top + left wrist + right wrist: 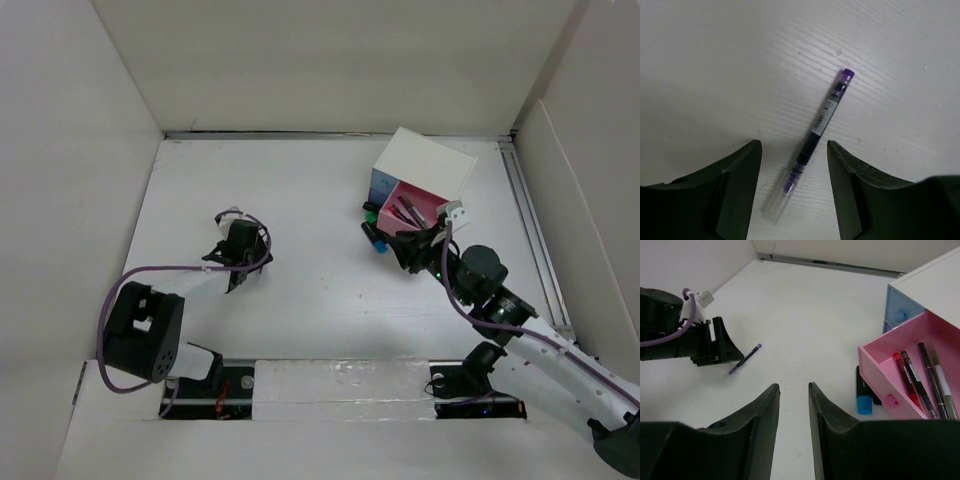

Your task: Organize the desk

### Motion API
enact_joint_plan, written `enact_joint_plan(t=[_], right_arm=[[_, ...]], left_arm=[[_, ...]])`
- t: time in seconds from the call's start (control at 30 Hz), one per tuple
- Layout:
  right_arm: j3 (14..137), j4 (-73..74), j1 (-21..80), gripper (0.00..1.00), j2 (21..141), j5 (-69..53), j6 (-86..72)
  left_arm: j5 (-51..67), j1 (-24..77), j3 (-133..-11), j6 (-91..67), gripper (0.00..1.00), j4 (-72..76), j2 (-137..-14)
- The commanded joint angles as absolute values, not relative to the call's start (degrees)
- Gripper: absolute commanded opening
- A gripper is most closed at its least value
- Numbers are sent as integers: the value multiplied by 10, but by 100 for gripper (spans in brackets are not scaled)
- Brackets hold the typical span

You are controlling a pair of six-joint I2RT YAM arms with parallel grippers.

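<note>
I would leave the purple pen flat on the desk if I lifted my left gripper now.
The desk is a white tabletop walled by white panels. A purple pen with a clear cap lies flat on it. It also shows in the right wrist view. My left gripper is open and empty, with its fingers on either side of the pen's capped end. It sits at centre left in the top view. My right gripper is open with a narrow gap and empty. It hovers just in front of the pink drawer.
A small white box stands at the back right, its blue drawer shut. Its pink drawer is pulled open and holds several pens. A blue-capped black marker and a green-tipped one lie beside the drawer.
</note>
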State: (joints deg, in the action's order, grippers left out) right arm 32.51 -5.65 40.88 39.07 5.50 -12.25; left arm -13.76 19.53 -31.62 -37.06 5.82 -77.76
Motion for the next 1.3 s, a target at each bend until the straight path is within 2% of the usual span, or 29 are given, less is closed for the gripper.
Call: enact_joint_plan(t=[0.0, 0.27, 0.47, 0.73, 0.77, 0.8, 0.9, 0.97, 1.17, 1.27], right_arm=[[323, -98, 407, 35, 395, 45, -119], [324, -102, 407, 35, 405, 42, -119], [325, -101, 407, 35, 399, 45, -119], [324, -101, 407, 35, 396, 45, -118], [324, -102, 407, 35, 397, 45, -117], [324, -101, 407, 35, 396, 45, -117], [324, -98, 407, 35, 389, 50, -117], [324, -93, 407, 35, 384, 57, -116], [320, -91, 407, 35, 370, 73, -114], [319, -89, 407, 35, 368, 80, -113]], left_arm=[[-134, 205, -339, -345, 50, 67, -788], [-123, 205, -331, -328, 46, 88, -782], [-126, 205, -358, -321, 27, 67, -825], [-186, 249, -422, -319, 26, -12, -887], [-192, 249, -426, -321, 24, -23, -896], [-194, 254, -431, -323, 15, -24, -899], [-195, 254, -432, -325, 0, -22, -900], [-195, 254, -433, -329, 0, -25, -902], [-90, 254, -436, -345, 0, 18, -831], [23, 263, -444, -376, 0, 93, -785]])
